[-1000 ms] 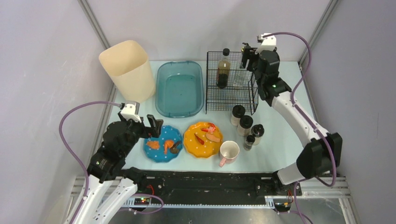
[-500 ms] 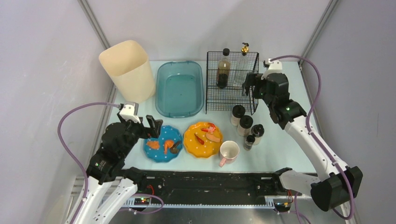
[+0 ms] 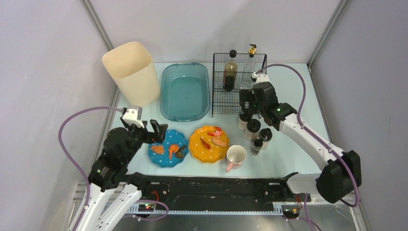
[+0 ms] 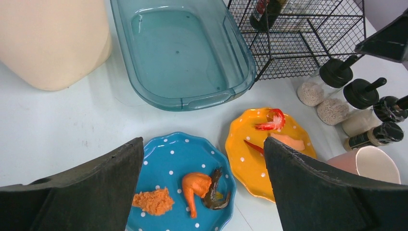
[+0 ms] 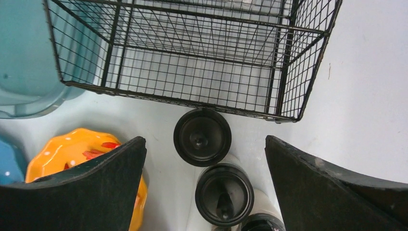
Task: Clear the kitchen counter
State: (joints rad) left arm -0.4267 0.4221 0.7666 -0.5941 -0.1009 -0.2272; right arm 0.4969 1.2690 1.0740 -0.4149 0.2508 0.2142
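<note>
My right gripper should next grab the rearmost jar by its black cap [image 3: 245,116] [image 5: 202,137], so the jar's base stays free to stand in the rack.
The kitchen counter [image 3: 288,144] carries a blue dotted plate [image 3: 167,147] with orange and dark food scraps, an orange dotted plate [image 3: 208,143] with a shrimp and other scraps, a pink mug [image 3: 236,156] and several black-capped jars [image 3: 252,129]. My left gripper [image 3: 159,131] is open and empty above the blue plate [image 4: 178,159]. My right gripper [image 3: 248,103] is open and empty above the jars [image 5: 202,137], just in front of the black wire rack [image 3: 238,96].
The wire rack [image 5: 192,53] holds a dark bottle [image 3: 230,71] and a clear gold-topped bottle [image 3: 250,57]. A teal basin [image 3: 185,119] lies left of the rack. A tall cream bin [image 3: 132,72] stands at the back left. Grey walls close in on the sides.
My right gripper has left the clear bottle standing in the rack, pulled back and come down over the jars. The left arm has barely moved.
</note>
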